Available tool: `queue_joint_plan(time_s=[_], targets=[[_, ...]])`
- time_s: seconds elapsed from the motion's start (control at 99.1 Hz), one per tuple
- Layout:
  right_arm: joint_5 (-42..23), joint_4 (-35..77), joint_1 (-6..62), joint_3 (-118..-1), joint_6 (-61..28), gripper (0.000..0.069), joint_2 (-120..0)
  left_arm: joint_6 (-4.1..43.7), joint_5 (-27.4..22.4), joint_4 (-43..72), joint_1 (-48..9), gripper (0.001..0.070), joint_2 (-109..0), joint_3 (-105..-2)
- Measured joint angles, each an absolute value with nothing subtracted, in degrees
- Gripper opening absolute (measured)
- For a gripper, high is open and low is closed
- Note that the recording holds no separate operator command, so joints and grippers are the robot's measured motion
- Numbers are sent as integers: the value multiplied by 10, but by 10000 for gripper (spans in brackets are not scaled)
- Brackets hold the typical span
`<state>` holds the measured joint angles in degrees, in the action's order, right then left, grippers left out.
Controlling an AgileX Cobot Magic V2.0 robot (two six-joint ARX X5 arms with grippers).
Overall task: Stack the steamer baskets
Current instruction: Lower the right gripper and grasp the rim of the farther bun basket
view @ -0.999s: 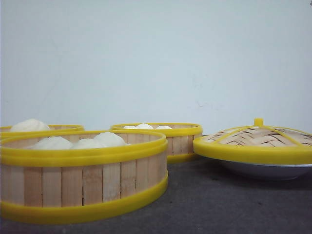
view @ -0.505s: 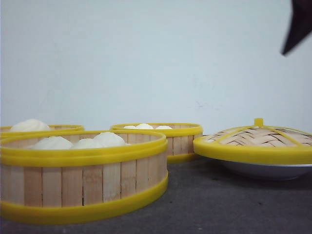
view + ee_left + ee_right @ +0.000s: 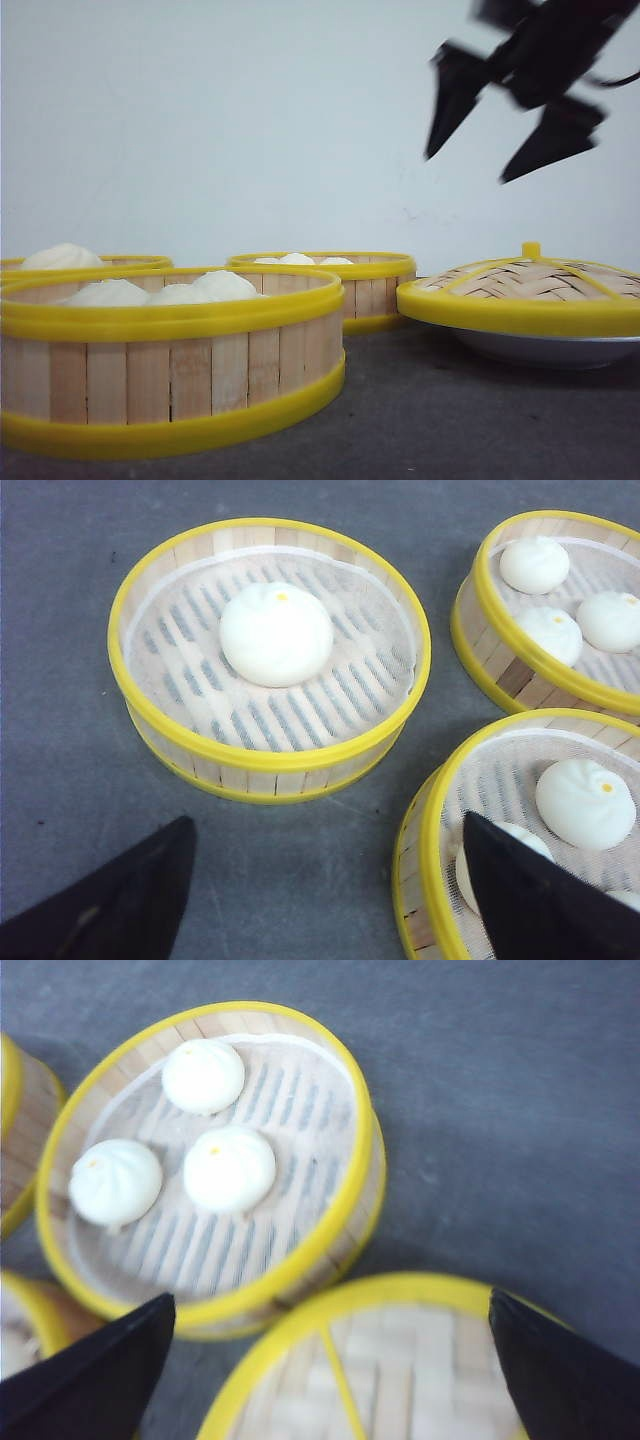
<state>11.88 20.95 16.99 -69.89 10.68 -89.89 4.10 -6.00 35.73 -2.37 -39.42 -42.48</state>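
Observation:
The robot's right gripper next needs to take hold of the three-bun basket by its thin yellow rim (image 3: 408, 265) to stack it, as the basket is far wider than the gripper's open fingers.
Three steamer baskets with pale slat walls and yellow rims stand on the dark table, each holding white buns. The nearest basket (image 3: 170, 360) (image 3: 520, 810) is at the front left. A one-bun basket (image 3: 95, 263) (image 3: 270, 660) sits behind it at the far left. A three-bun basket (image 3: 335, 285) (image 3: 560, 600) (image 3: 210, 1160) stands at the back middle. My left gripper (image 3: 327, 820) is open above the table between the one-bun basket and the nearest basket, one finger over the latter. My right gripper (image 3: 467, 168) (image 3: 330, 1298) is open, high in the air above the woven lid, holding nothing.
A domed woven lid (image 3: 525, 290) (image 3: 400, 1360) with a yellow rim and knob rests on a white shallow dish (image 3: 540, 348) at the right, close beside the three-bun basket. A plain white wall stands behind the table.
My right gripper has come into the front view from the upper right and moved left and downward, fingers spread. The baskets and the lid have not moved.

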Motion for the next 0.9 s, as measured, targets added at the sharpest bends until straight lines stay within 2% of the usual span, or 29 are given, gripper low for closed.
queue_joint_plan(time_s=[0.252, 0.464, 0.515, 0.636, 0.787, 0.898], targets=[[80, 272, 181, -876, 87, 619, -1098, 41, -60, 361, -24, 520, -394, -425], [36, 306, 184, -975, 66, 602, -1202, 41, -60, 375, -24, 520, -394, -425], [30, 306, 185, -983, 62, 548, -1214, 41, -60, 375, -24, 519, -394, -425], [30, 306, 187, -989, 58, 364, -1226, 41, -60, 375, -24, 519, -394, -425], [33, 300, 189, -990, 58, 230, -1233, 41, -60, 375, -24, 519, -394, -425], [30, 294, 195, -991, 60, 80, -1234, 41, -60, 375, -24, 519, -394, -425]])
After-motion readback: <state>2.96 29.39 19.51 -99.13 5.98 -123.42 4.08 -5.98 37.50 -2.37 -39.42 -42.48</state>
